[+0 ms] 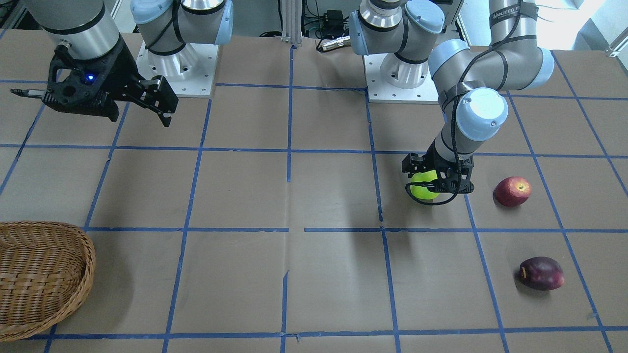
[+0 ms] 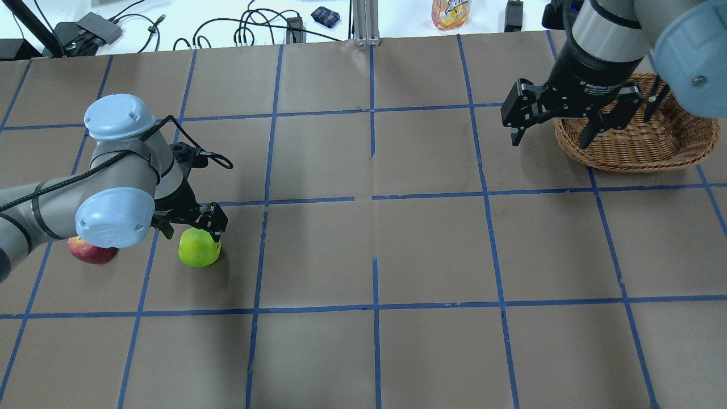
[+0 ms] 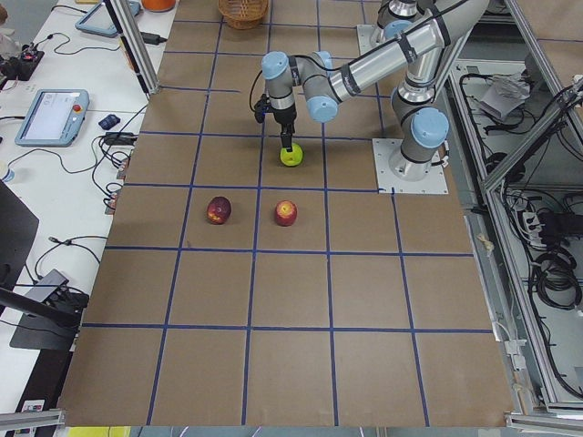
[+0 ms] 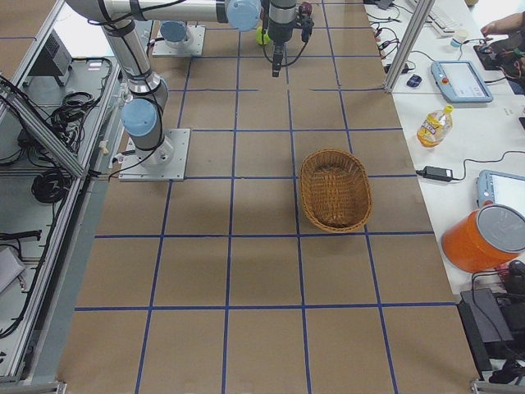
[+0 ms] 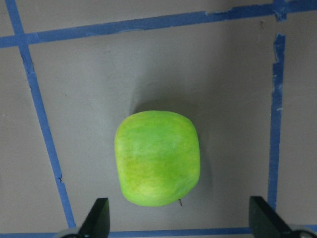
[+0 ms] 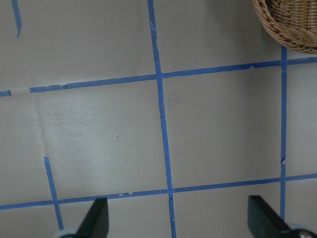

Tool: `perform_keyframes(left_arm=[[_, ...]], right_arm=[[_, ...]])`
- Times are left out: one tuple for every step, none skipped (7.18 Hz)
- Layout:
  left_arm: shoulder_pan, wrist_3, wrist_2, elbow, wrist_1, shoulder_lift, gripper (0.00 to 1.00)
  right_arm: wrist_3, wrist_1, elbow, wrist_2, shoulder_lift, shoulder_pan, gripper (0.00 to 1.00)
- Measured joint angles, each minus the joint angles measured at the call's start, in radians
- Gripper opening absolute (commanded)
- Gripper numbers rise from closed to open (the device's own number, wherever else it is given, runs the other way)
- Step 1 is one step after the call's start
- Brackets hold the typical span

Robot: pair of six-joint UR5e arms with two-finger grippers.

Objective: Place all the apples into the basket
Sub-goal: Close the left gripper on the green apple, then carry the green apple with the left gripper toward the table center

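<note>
The lime-green apple still needs to go into the basket. My left gripper should grab it by its plump round body [image 1: 422, 187] [image 5: 157, 157] next.
The lime-green apple [image 1: 424, 187] [image 2: 199, 250] [image 5: 157, 157] lies on the brown table. My left gripper [image 1: 436, 182] [image 2: 193, 226] [image 5: 178, 224] is open just above it, fingers wide apart on either side and not touching it. The red apple [image 1: 512, 191] [image 2: 91, 253] lies close by, partly hidden under the left arm in the overhead view. The maroon apple [image 1: 541, 273] lies farther toward the operators' side. The wicker basket [image 1: 73, 245] [image 2: 636, 156] [image 6: 292, 29] is empty at the other end. My right gripper [image 1: 159, 100] [image 2: 554, 133] [image 6: 179, 224] is open and empty, raised beside the basket.
Blue tape lines [image 1: 289, 149] divide the table into squares. Both arm bases [image 1: 176, 68] stand at the robot's edge. Cables, a bottle [image 2: 451, 12] and tablets lie on the white bench beyond the table.
</note>
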Motion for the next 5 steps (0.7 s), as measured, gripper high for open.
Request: perform_keyframes(left_arm=[[0.001, -0.002, 0.000, 0.001, 0.005, -0.026, 1.00], [0.002, -0.002, 0.011, 0.002, 0.010, -0.053, 0.98], [0.002, -0.002, 0.025, 0.002, 0.018, -0.074, 0.54], [0.002, 0.000, 0.033, 0.002, 0.027, -0.084, 0.28], [0.001, 0.003, 0.036, 0.004, 0.032, -0.089, 0.22]], right_arm=[[0.000, 0.000, 0.000, 0.000, 0.000, 0.000, 1.00], [0.000, 0.000, 0.000, 0.000, 0.000, -0.001, 1.00], [-0.001, 0.000, -0.001, 0.001, -0.001, -0.001, 1.00], [-0.001, -0.001, -0.002, 0.002, -0.001, -0.001, 1.00], [0.000, -0.001, -0.002, 0.003, -0.001, -0.001, 1.00]])
